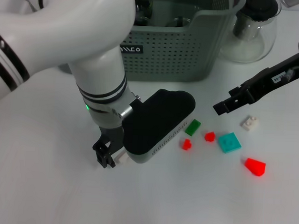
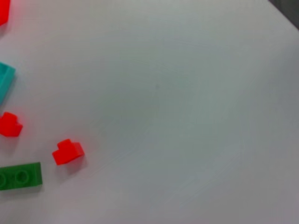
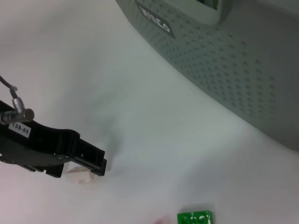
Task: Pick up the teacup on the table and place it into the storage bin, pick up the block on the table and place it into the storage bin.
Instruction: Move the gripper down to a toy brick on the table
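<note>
My left gripper's fingers are down at the block, so my left gripper needs to close now. Closing now would hold the block.
The grey-green perforated storage bin stands at the back of the table and also shows in the right wrist view. Glass items show inside it, but I cannot make out a teacup. My left gripper is down at the table surface, left of the loose blocks. A small white block lies right against its tip, partly hidden under the wrist housing. The right wrist view shows the left gripper with this block just under it. My right gripper hovers empty above the blocks, in front of the bin's right side.
Loose blocks lie right of my left gripper: a green one, two small red ones, a teal one, a white one and a red cone. A clear glass teapot stands right of the bin.
</note>
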`<state>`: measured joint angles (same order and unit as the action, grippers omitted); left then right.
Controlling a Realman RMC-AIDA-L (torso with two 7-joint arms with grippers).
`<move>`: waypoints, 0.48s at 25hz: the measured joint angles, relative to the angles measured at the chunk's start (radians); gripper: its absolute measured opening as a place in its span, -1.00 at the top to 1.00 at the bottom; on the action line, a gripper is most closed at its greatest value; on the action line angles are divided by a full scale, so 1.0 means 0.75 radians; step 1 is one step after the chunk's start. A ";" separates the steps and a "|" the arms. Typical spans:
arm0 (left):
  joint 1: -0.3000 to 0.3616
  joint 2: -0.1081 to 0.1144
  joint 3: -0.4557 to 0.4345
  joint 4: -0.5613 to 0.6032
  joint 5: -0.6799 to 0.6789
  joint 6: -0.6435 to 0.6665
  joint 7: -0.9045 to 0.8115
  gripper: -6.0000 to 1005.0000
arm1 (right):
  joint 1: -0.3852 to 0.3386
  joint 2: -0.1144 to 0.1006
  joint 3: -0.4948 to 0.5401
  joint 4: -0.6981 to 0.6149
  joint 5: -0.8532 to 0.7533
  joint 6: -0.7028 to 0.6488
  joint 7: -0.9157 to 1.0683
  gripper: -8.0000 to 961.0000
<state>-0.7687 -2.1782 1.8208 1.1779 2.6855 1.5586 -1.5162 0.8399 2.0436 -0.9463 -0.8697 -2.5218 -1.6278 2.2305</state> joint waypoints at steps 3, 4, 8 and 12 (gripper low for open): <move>-0.013 0.000 0.015 -0.027 -0.001 -0.012 -0.006 -0.51 | -0.009 -0.003 0.000 0.000 0.000 0.001 0.000 -0.70; -0.016 0.000 0.019 -0.029 -0.003 -0.012 -0.008 -0.51 | -0.011 -0.004 0.001 0.000 0.000 0.001 0.000 -0.70; -0.024 0.000 0.021 -0.032 -0.021 -0.013 -0.012 -0.51 | -0.015 -0.007 0.002 0.000 0.001 0.006 -0.005 -0.70; -0.026 0.000 0.024 -0.041 -0.027 -0.016 -0.013 -0.51 | -0.016 -0.007 0.002 0.000 0.002 0.008 -0.009 -0.70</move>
<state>-0.7883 -2.1782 1.8387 1.1472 2.6653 1.5468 -1.5261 0.8283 2.0381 -0.9449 -0.8697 -2.5203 -1.6221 2.2238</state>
